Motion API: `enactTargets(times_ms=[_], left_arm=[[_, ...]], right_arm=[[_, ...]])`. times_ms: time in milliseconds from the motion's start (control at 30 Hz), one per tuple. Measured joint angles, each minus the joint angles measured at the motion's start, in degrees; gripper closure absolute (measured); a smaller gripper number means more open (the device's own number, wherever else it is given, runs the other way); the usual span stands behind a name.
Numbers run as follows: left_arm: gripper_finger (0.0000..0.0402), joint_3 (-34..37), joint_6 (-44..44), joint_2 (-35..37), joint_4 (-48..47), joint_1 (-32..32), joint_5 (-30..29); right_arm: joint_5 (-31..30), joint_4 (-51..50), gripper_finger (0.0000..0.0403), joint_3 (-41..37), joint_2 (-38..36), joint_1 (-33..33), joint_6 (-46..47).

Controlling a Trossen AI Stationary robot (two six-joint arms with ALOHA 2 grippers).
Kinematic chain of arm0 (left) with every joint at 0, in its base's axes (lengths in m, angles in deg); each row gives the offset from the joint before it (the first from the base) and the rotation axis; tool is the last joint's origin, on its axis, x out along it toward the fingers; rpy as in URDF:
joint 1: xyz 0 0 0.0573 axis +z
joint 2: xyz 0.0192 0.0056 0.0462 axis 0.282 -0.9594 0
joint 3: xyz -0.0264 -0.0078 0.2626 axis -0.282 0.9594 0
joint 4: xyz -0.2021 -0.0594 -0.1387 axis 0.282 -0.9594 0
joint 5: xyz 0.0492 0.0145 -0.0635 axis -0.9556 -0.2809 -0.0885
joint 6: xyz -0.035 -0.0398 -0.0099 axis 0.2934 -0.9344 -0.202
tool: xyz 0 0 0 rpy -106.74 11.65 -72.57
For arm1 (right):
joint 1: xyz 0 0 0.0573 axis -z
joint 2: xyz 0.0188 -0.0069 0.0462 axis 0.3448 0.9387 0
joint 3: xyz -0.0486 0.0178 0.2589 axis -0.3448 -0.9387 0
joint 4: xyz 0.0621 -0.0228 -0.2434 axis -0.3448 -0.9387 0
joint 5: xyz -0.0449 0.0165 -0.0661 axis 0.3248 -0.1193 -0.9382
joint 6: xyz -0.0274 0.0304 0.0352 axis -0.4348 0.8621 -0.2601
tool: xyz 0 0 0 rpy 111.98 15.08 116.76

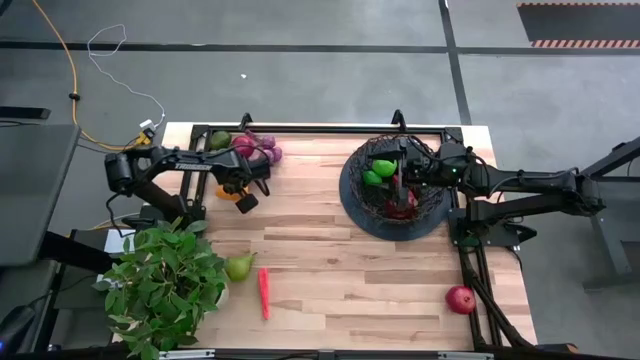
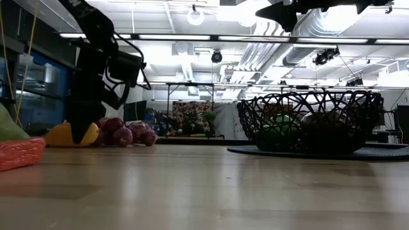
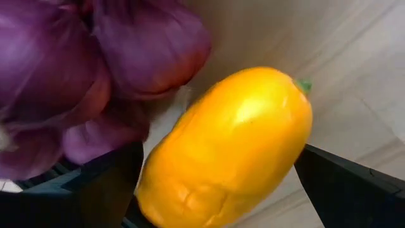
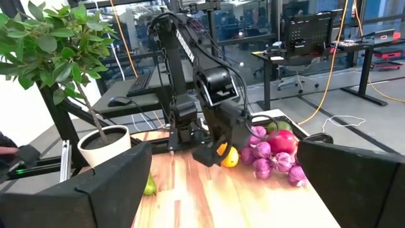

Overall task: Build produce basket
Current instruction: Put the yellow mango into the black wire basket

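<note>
The left gripper next needs to bring the orange-yellow fruit to the right gripper with its stemless end [image 3: 197, 177] free, so it should grab the fruit by the half with the green stem [image 3: 300, 87].
My left gripper [image 1: 243, 197] is down at the table's far left, open, with a finger on each side of an orange-yellow fruit [image 3: 228, 145] that lies on the wood beside the purple onion bunch [image 1: 264, 151]. A red apple [image 1: 243, 146] and a green avocado [image 1: 220, 140] sit by the onions. My right gripper [image 1: 405, 175] hovers open and holding nothing over the black wire basket [image 1: 352, 190], which holds green fruit [image 1: 380, 168] and something red [image 1: 402, 205]. A pear [image 1: 240, 267], a red chilli [image 1: 264, 293] and a red apple [image 1: 460, 299] lie near the front. My left gripper stands open around the orange-yellow fruit, slanting down from the table's left. One finger [image 3: 107, 187] is right beside the fruit's side [image 3: 152, 183]; I cannot tell whether it touches. The other finger [image 3: 348, 190] stands apart from it. The fruit lies on the table.
A leafy potted plant [image 1: 165, 285] fills the near left corner, close to the pear. The black frame rail [image 1: 320, 130] runs along the far edge. Bare wood stretches between the onions and the basket and across the table's middle [image 1: 320, 240].
</note>
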Motion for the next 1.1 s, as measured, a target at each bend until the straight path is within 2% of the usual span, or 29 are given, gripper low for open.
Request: enactTargets(times_ms=[300,433,700,833,1000,1100], left_arm=[[0.0020,0.0,-1.0,-1.6,2.9,0.0,0.1],[0.0051,0.0,-1.0,-1.6,2.8,0.0,0.7],[0.0139,0.0,0.0,-1.6,1.8,0.0,1.7],[0.0149,-0.7,0.0,-1.6,-1.5,0.0,2.0],[0.0140,-4.5,1.5,0.3,-8.1,0.0,7.2],[0.0139,-7.3,1.6,3.7,-8.2,0.0,12.2]], right_arm=[[0.0,0.0,0.0025,0.0,0.0,0.0,1.4],[0.0,0.0,0.0025,0.0,0.0,0.0,1.4],[0.0,0.0,0.0025,0.0,0.0,0.0,1.4],[-0.1,0.0,0.0025,0.0,0.0,0.0,1.6],[-0.1,0.0,0.0025,0.0,0.0,0.0,2.4],[-0.1,0.0,0.0025,0.0,0.0,0.0,2.4]])
